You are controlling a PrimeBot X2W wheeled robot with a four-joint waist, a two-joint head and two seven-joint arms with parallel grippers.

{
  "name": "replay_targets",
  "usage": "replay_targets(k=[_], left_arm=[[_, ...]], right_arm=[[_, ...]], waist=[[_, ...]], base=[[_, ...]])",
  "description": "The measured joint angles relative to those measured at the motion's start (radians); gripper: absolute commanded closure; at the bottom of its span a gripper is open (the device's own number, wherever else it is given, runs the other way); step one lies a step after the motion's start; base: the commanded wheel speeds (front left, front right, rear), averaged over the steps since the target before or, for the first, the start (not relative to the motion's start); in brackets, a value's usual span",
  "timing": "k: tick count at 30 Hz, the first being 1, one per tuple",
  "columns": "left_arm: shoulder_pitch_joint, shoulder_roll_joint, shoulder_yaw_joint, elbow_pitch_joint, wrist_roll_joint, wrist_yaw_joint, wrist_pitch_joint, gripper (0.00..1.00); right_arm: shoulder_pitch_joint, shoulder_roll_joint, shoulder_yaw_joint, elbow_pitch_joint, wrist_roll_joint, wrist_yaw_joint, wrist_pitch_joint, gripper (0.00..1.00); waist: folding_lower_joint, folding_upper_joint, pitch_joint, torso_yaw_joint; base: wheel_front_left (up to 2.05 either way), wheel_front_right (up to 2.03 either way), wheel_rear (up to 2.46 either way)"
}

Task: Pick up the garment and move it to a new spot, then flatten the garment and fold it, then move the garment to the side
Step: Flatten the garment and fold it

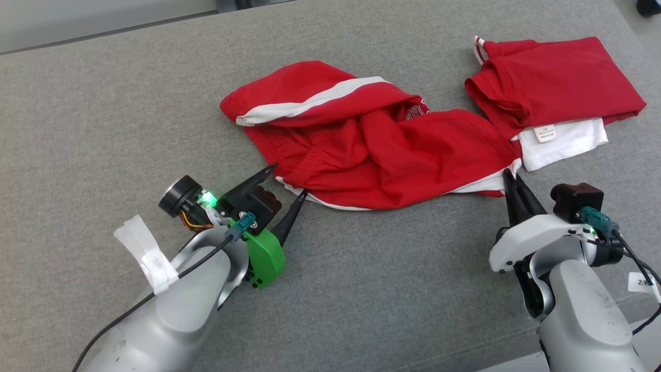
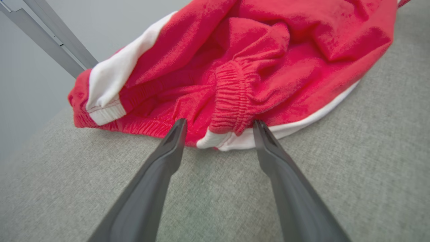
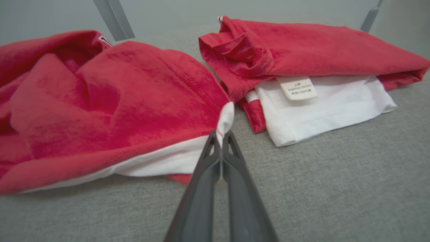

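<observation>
The garment's gathered elastic (image 1: 307,166) stands up while the rest lies slack, so my left gripper will next grab the garment there, by its white-striped waistband corner (image 1: 289,181).
The garment (image 1: 372,142) is a pair of red shorts with white side stripes, lying crumpled in the middle of the grey surface. My left gripper (image 1: 289,181) stands open at its near-left corner, one finger on each side of the elastic waistband (image 2: 231,97) and white hem (image 2: 218,141), touching nothing. My right gripper (image 1: 511,178) is shut on the white-trimmed corner (image 3: 225,117) at the garment's right end, with the cloth pinched between the fingertips.
A folded red top with a white garment under it (image 1: 557,98) lies at the back right, just beyond the shorts (image 3: 100,111); its label (image 3: 297,88) faces me. The grey cushion (image 1: 361,289) runs wide in front and to the left. A pale wall edge (image 1: 77,20) is behind.
</observation>
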Motion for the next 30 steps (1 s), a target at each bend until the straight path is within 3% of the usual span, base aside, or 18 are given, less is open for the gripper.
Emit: replay_targets(k=[1, 2, 15, 24, 30], left_arm=[[0.000, 0.000, -0.015, 0.001, -0.007, 0.000, 0.000, 0.78], [0.000, 0.000, -0.024, 0.000, -0.008, 0.000, 0.000, 1.00], [0.015, 0.028, 0.023, -0.106, -0.115, 0.000, 0.000, 1.00], [-0.044, 0.113, 0.097, -0.238, -0.241, 0.000, 0.000, 1.00], [-0.148, 0.165, 0.137, -0.344, -0.384, 0.000, 0.068, 1.00]], right_arm=[[-0.004, 0.000, 0.002, 0.000, 0.000, 0.000, 0.000, 1.00], [-0.005, 0.000, 0.003, 0.000, 0.000, 0.000, 0.000, 1.00], [-0.037, -0.044, 0.070, -0.069, 0.011, 0.000, -0.024, 1.00], [-0.166, -0.113, 0.155, -0.232, 0.052, 0.000, 0.027, 1.00], [-0.270, -0.152, 0.196, -0.310, 0.111, 0.000, 0.114, 1.00]], waist=[[0.0000, 0.0000, 0.000, 0.001], [0.0000, 0.0000, 0.000, 0.002], [0.0000, 0.0000, -0.031, 0.043], [0.0000, 0.0000, -0.118, 0.081], [0.0000, 0.0000, -0.193, 0.106]], base=[[0.00, 0.00, 0.00], [0.00, 0.00, 0.00], [0.00, 0.00, 0.00], [0.00, 0.00, 0.00], [0.00, 0.00, 0.00]])
